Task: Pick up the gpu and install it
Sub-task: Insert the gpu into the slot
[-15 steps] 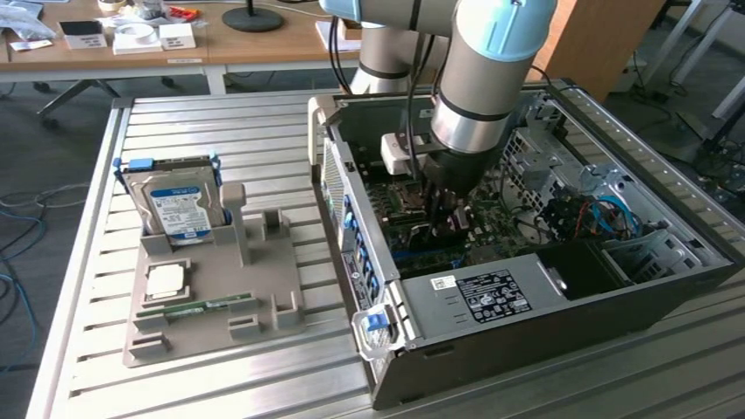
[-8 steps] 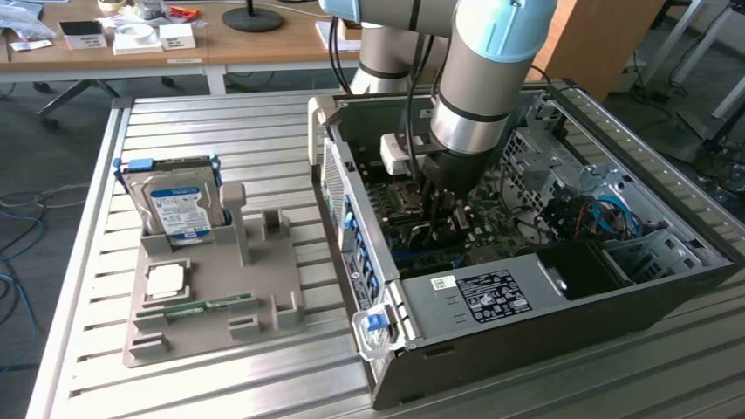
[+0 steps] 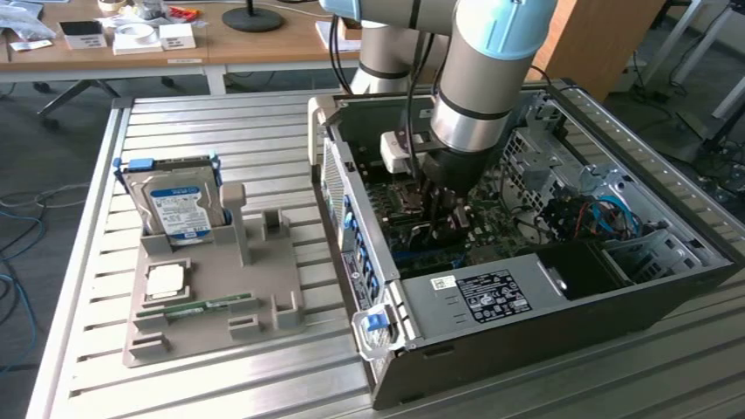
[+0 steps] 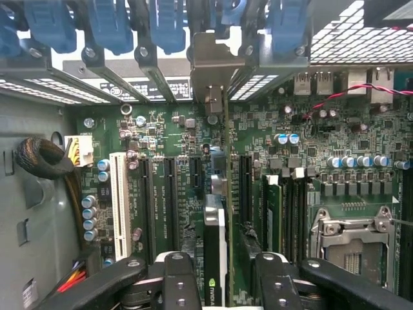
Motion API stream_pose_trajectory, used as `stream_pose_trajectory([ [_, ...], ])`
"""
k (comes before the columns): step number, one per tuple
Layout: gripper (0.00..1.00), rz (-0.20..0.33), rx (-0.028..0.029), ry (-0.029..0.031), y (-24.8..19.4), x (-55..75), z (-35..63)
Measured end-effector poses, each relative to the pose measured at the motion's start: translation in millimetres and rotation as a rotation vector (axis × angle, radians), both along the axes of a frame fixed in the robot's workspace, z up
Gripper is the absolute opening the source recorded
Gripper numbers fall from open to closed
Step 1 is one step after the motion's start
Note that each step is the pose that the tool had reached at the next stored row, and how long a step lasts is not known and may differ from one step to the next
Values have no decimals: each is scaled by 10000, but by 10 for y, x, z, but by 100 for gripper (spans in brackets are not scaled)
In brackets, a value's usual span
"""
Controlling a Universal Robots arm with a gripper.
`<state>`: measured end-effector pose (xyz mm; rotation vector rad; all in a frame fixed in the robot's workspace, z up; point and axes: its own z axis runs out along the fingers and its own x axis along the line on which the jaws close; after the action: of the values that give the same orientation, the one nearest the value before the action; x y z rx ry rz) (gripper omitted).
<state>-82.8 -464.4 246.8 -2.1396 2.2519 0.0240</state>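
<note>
If the GPU has to be gripped again, I should grab it by its black block (image 4: 212, 252) with my gripper, because both sides are open there. Blue latches and slot bars crowd the GPU's silver bracket.
The gpu (image 4: 215, 245) stands on edge in a motherboard (image 4: 161, 129) slot inside the open PC case (image 3: 652, 288). I see its green board, its black block with a logo, and its silver end bracket (image 4: 216, 64) against the case's rear slot openings. My gripper (image 4: 222, 274) straddles the card's near end, one black finger (image 4: 181, 281) on each side with a small gap to the card, so it stands open around the gpu. In the exterior view the gripper (image 3: 440, 223) reaches down into the case over the motherboard.
Blue slot latches (image 4: 110, 26) line the case's rear wall above the bracket. RAM sticks (image 4: 287, 213) and an empty CPU socket (image 4: 352, 242) lie beside the card. Outside the case, a grey holder (image 3: 262, 288) carries a hard drive (image 3: 177, 208), a chip (image 3: 167, 279) and a RAM stick (image 3: 198, 307).
</note>
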Motion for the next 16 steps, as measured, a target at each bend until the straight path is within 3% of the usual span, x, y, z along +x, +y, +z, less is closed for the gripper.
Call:
stream_pose_trajectory([
  [14, 40, 0, -1, 1, 0, 0, 6],
  [16, 32, 0, -4, 1, -1, 0, 7],
])
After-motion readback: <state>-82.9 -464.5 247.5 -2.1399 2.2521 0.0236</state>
